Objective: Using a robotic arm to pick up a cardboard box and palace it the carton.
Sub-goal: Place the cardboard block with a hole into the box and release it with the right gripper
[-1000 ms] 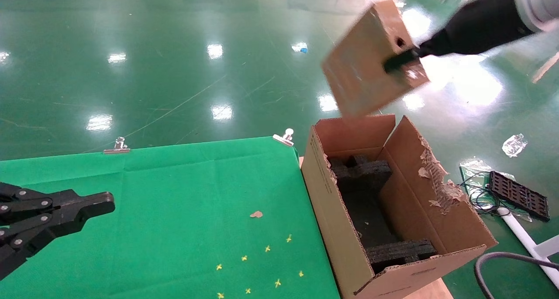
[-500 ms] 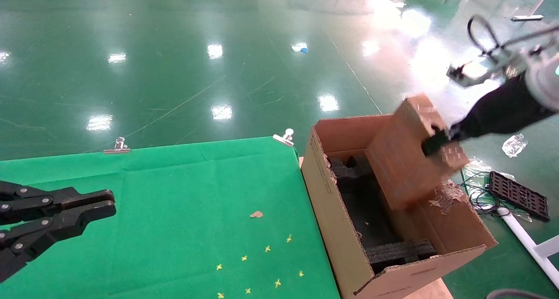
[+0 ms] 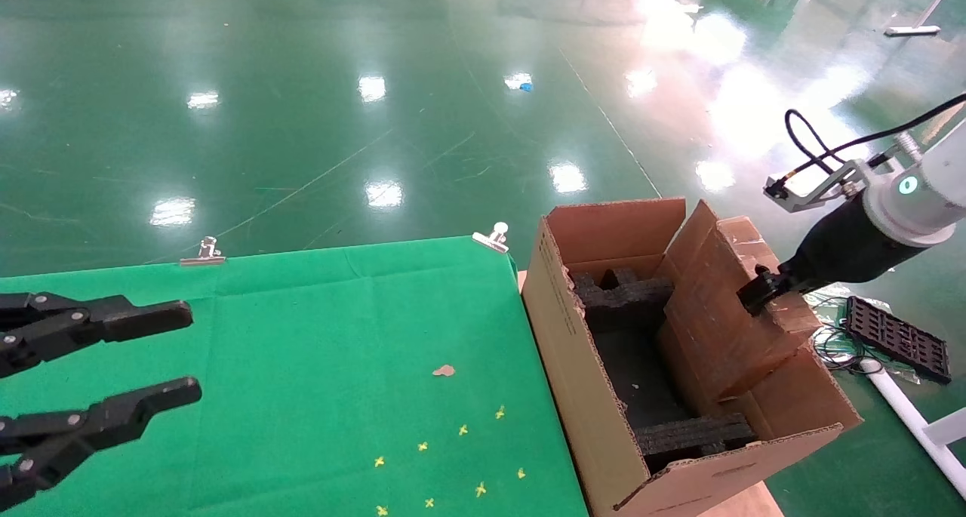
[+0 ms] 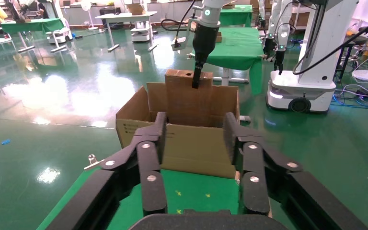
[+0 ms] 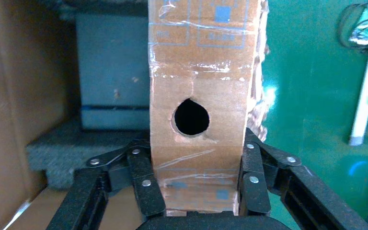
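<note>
The cardboard box's lower edge is above the carton's black bottom, so my right gripper should lower the box onto it before opening.
The narrow brown cardboard box [image 3: 717, 328] stands tilted inside the large carton [image 3: 558, 328], against its right wall, with its upper end above the rim. My right gripper [image 3: 755, 290] is shut on that upper end. In the right wrist view the fingers of this gripper [image 5: 196, 158] clamp both sides of the cardboard box [image 5: 199, 72] just below its round hole. Black foam inserts [image 3: 626, 298] line the carton's floor. My left gripper [image 3: 185, 351] hangs open over the green cloth at the left, holding nothing. Its wrist view shows the left gripper [image 4: 195, 129] facing the carton [image 4: 191, 143] and the cardboard box [image 4: 187, 93].
The green-clothed table [image 3: 302, 313] carries yellow cross marks, a cardboard scrap [image 3: 443, 370] and metal clips [image 3: 492, 236] on its far edge. On the floor right of the carton lie a black tray [image 3: 894, 337], cables and a white pole [image 3: 909, 419].
My right arm has brought the cardboard box down from high above the carton into it, along the right wall. My left gripper has gone from shut to open.
</note>
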Controlling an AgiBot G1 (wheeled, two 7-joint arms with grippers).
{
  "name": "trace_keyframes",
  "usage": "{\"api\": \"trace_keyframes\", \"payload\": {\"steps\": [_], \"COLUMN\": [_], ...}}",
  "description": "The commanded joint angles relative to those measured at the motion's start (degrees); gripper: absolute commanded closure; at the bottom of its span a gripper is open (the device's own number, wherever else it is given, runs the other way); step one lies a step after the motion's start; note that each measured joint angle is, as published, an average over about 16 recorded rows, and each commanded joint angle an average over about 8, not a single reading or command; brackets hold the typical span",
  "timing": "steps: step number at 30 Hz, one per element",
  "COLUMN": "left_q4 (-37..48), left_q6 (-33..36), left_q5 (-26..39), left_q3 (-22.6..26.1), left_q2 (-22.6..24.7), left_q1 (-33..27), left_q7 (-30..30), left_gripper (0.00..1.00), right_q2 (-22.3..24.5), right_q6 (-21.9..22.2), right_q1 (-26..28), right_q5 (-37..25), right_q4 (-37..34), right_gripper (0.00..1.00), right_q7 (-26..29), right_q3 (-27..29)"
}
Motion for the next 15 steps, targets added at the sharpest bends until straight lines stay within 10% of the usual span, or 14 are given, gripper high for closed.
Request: {"api": "trace_keyframes", "payload": {"steps": [1, 15], "left_q4": [0.00, 0.00], "left_q6": [0.00, -0.02], "left_q5": [0.00, -0.04], "left_q3": [0.01, 0.05], "left_q2": [0.00, -0.02], "left_q1": [0.00, -0.01], "left_q7": [0.00, 0.03], "left_gripper": [0.00, 0.00], "right_q2": [-0.41, -5.75], "right_q6": [1.38, 9.54], "right_q1": [-1.19, -12.11], "right_q5": [0.03, 1.38], "right_q4": [-0.93, -7.22], "right_gripper": [1.00, 1.00], "right_q7": [-0.18, -0.46], "right_q3": [-0.01, 0.24]}}
